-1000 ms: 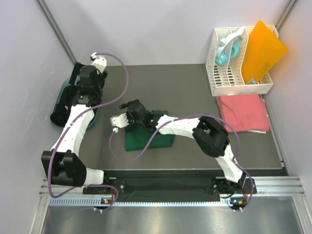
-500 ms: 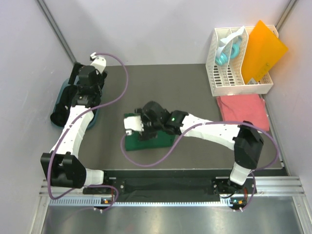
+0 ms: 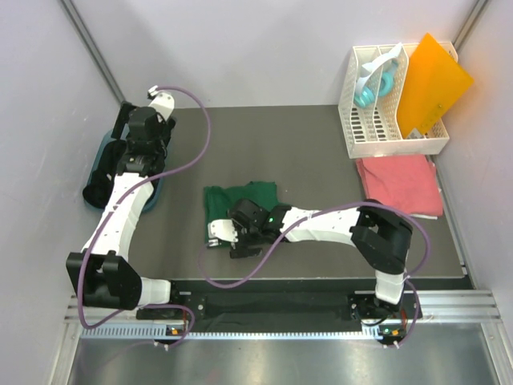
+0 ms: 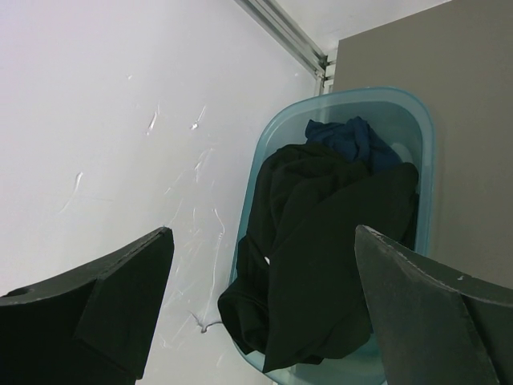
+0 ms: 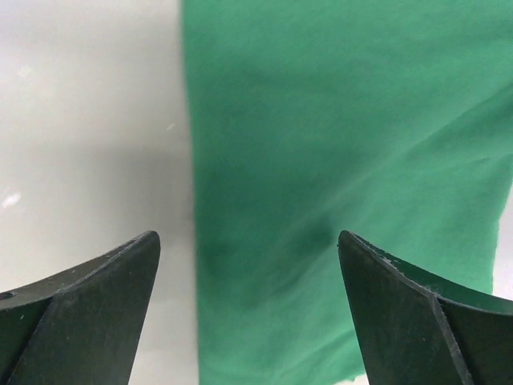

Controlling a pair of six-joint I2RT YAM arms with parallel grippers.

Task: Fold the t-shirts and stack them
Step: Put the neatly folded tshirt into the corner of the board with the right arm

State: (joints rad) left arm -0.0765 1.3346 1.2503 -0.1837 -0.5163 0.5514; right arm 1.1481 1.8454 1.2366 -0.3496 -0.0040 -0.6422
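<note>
The green t-shirt is folded. My right gripper should next grab the folded green t-shirt (image 3: 240, 199) by its near edge, with the layers together, to stack it folded on the pink one.
A folded dark green t-shirt (image 3: 240, 199) lies on the dark mat at centre-left. My right gripper (image 3: 230, 235) hangs low over its near edge, open and empty. In the right wrist view the green t-shirt (image 5: 345, 160) fills the space between and beyond my fingers (image 5: 88, 313), with its straight edge running down the frame. A coral pink t-shirt (image 3: 399, 184) lies folded at the right. My left gripper (image 3: 135, 138) is open and empty above a teal tub (image 4: 421, 144) that holds a black t-shirt (image 4: 329, 265) and a dark blue one (image 4: 353, 140).
A white slotted rack (image 3: 385, 120) stands at the back right with an orange plastic sheet (image 3: 433, 80) leaning in it. The teal tub (image 3: 100, 160) sits at the left wall. Grey walls close in on both sides.
My right gripper has moved from over the middle of the green t-shirt to its near edge, and the arm has folded back. More of the shirt's far part shows. The left arm has not moved.
</note>
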